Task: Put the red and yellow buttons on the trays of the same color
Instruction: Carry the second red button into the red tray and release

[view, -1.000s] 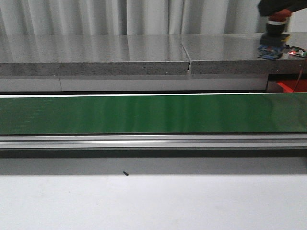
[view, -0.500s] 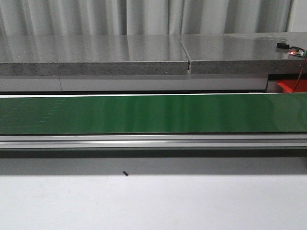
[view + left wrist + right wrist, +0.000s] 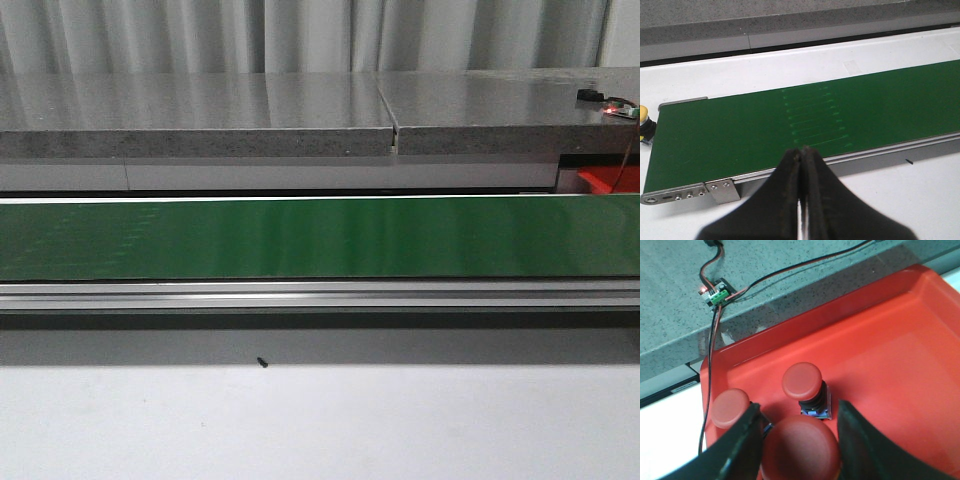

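In the right wrist view, the held red button [image 3: 801, 450] hangs above the bottom of the red tray, so my right gripper should keep holding and lower it about 7 cm first, then let go.
In the right wrist view my right gripper [image 3: 799, 406] is shut on a red button [image 3: 800, 450], held just above the red tray [image 3: 890, 355]. Two more red buttons stand in that tray, one [image 3: 801, 380] past the fingertips and one [image 3: 730, 407] beside a finger. My left gripper [image 3: 801, 150] is shut with nothing in it, hanging over the near rail of the green belt [image 3: 740, 135]. A yellow button [image 3: 642, 122] peeks in beyond the belt's end. No yellow tray shows. Neither gripper appears in the front view, where only a corner of the red tray [image 3: 605, 180] is visible.
A small circuit board [image 3: 716, 291] with red and black wires lies on the grey stone ledge [image 3: 670, 315] behind the red tray, and is also seen as the board [image 3: 620, 110] at the far right. The green belt [image 3: 320, 238] spans the front view.
A second ago my right gripper with the red button showed at the top right of the front view; it has since left that view. The green belt also moved, to the right.
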Robot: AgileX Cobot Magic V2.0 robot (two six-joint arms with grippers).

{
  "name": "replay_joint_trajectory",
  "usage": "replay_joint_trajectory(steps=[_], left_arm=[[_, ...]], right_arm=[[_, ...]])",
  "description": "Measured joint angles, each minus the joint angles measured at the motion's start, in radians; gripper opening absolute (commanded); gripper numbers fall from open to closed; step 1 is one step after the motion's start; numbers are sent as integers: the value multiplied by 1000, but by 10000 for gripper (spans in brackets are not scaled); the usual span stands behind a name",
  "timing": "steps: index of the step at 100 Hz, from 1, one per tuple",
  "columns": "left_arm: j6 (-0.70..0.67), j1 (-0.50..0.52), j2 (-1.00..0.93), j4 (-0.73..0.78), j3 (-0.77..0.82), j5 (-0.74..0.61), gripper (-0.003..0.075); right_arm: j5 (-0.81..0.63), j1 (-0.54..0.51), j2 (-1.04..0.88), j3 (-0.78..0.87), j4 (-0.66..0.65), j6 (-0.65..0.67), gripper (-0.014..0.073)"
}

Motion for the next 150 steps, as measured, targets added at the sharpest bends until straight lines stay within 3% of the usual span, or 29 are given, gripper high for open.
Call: replay_joint_trajectory(steps=[55, 62, 77, 85, 118, 144, 150], left_arm=[[0, 0, 0, 0, 0, 0, -19], [0, 0, 0, 0, 0, 0, -19], [0, 0, 0, 0, 0, 0, -19], [0, 0, 0, 0, 0, 0, -19], [0, 0, 0, 0, 0, 0, -19], [0, 0, 0, 0, 0, 0, -19], [0, 0, 0, 0, 0, 0, -19]], right_arm=[[5, 0, 201, -72, 60, 0, 192], [5, 0, 210, -72, 60, 0, 241], [17, 0, 212, -80, 62, 2, 495], [29, 0, 212, -87, 62, 2, 531], [47, 0, 151, -93, 62, 0, 416], [67, 0, -3, -73, -11, -2, -15], [73, 5, -42, -60, -17, -4, -71]])
